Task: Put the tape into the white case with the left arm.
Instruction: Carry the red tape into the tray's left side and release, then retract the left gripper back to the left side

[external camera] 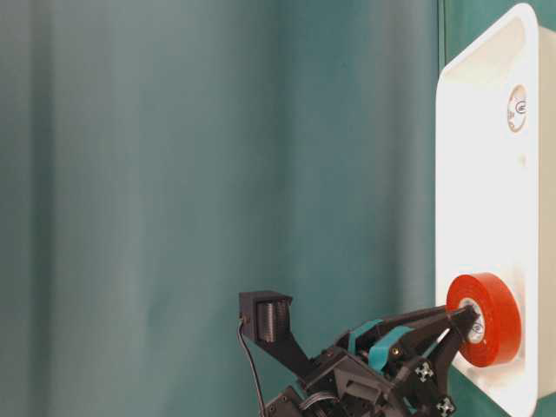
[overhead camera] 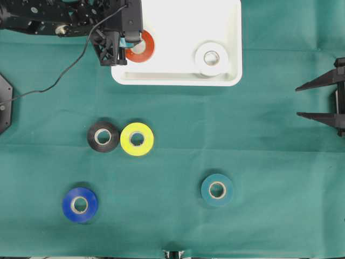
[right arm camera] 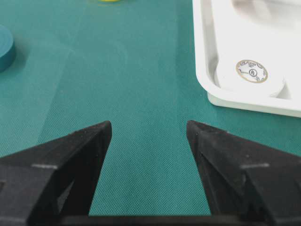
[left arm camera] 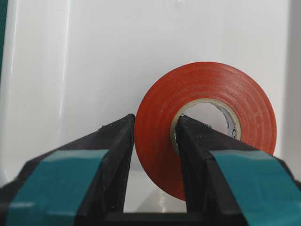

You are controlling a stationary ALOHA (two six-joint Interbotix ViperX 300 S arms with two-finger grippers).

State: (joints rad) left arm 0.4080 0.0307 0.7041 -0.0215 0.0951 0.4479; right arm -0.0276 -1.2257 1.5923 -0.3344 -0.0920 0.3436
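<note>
My left gripper opens next, since the red roll's lower edge (overhead camera: 141,60) is inside the case's rim over the case's bottom. The roll would then lie in the white case (overhead camera: 178,80).
My left gripper (overhead camera: 129,47) with teal bands is shut on a red tape roll (overhead camera: 143,48), one finger (left arm camera: 117,141) outside the roll and the other through its core. The red tape (left arm camera: 157,141) hangs over the left end of the white case (overhead camera: 178,80), close to its floor (left arm camera: 70,70); whether it touches I cannot tell. The table-level view shows the same red tape (external camera: 497,323) against the white case (external camera: 473,174) with the left gripper (external camera: 459,328) on it. My right gripper (overhead camera: 299,101) stands open at the right edge, nothing between its fingers (right arm camera: 91,136).
A white tape roll (overhead camera: 211,58) lies in the case's right end. On the green cloth lie black (overhead camera: 103,136), yellow (overhead camera: 137,139), blue (overhead camera: 80,204) and teal (overhead camera: 217,190) rolls. The left arm's cable (overhead camera: 70,65) trails across the cloth.
</note>
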